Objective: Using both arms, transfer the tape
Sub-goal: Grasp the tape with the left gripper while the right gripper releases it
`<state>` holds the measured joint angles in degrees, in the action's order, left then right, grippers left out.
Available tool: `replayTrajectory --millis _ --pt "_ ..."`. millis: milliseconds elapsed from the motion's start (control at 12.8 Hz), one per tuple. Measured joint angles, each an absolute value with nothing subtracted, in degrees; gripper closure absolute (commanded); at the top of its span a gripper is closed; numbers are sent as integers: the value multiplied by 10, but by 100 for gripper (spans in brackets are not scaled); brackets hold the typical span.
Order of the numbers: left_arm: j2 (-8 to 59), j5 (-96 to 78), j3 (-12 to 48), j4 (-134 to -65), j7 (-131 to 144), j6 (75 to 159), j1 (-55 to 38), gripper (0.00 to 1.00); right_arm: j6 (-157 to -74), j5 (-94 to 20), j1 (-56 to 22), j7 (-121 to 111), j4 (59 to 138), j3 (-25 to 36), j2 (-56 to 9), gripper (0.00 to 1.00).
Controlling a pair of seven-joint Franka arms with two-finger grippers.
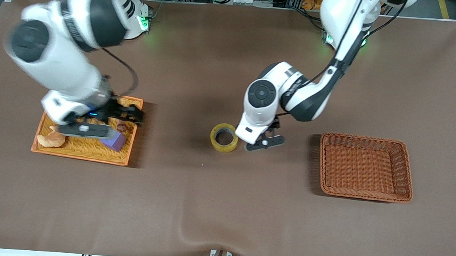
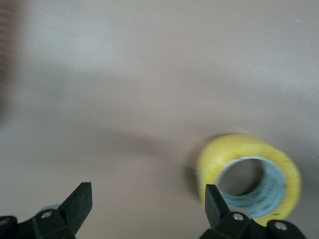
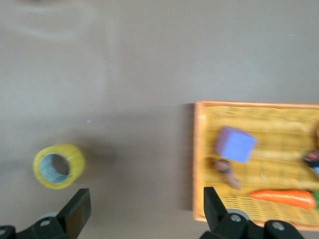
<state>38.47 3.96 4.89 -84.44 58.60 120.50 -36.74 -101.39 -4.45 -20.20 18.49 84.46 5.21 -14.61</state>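
The yellow tape roll needs to go into the brown wicker basket (image 1: 366,167), so my left gripper next needs to pick it up by its ring side (image 1: 235,138).
The yellow tape roll (image 1: 224,137) lies flat on the brown table near the middle, its grey-white core facing up. My left gripper (image 1: 265,142) is open and empty, low beside the roll toward the left arm's end. In the left wrist view the tape (image 2: 249,175) lies just outside one fingertip (image 2: 215,201), and only bare table shows between the fingers of the gripper (image 2: 148,204). My right gripper (image 1: 131,115) is open and empty over the orange tray's edge. The right wrist view shows the gripper (image 3: 144,206) over bare table, with the tape (image 3: 59,166) farther off.
An orange woven tray (image 1: 83,156) at the right arm's end holds a purple cube (image 1: 114,140), a croissant-like item (image 1: 51,139), a carrot (image 3: 284,198) and a small brown piece (image 3: 227,172). A brown wicker basket (image 1: 365,167) stands at the left arm's end.
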Motion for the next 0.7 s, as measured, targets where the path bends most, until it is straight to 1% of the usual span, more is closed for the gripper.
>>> replayTrajectory --millis 156,234,702 --pt "420 40 49 -837 598 1257 -392 0 -1003 -44 -148 135 869 52 -117 0" --pt "429 40 49 -833 598 1264 -400 0 -989 -44 -125 101 872 53 -112 0" --pt "436 42 43 -826 486 1264 -401 0 -940 -45 4 -56 878 52 -92 0"
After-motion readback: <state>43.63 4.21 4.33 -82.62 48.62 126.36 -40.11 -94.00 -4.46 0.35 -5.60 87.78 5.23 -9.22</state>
